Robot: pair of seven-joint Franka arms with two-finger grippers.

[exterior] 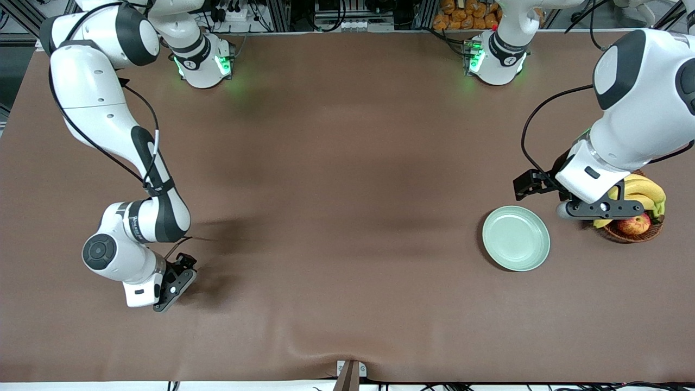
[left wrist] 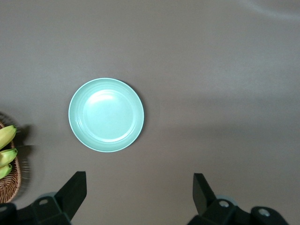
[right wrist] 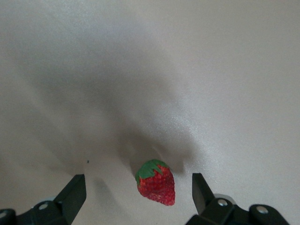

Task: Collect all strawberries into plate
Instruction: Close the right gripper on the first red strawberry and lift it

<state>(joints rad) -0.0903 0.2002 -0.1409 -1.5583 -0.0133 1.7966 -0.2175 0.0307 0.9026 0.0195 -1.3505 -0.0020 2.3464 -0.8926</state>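
Note:
My right gripper should close now, because the red strawberry (right wrist: 156, 186) is level with its open fingers in the right wrist view.
One strawberry (right wrist: 157, 183), red with a green cap, lies on the brown table between the open fingers of my right gripper (right wrist: 138, 180). In the front view that gripper (exterior: 175, 287) is low over the table at the right arm's end, and it hides the berry. No other strawberries are in view. The pale mint-green plate (exterior: 516, 238) sits empty at the left arm's end, and it also shows in the left wrist view (left wrist: 106, 115). My left gripper (left wrist: 139, 180) is open and empty, held up in the air (exterior: 597, 209) between the plate and the basket.
A brown wicker basket (exterior: 632, 232) with bananas (exterior: 643, 190) and a red-yellow apple (exterior: 634, 224) stands beside the plate, under the left arm. Its edge shows in the left wrist view (left wrist: 10, 180).

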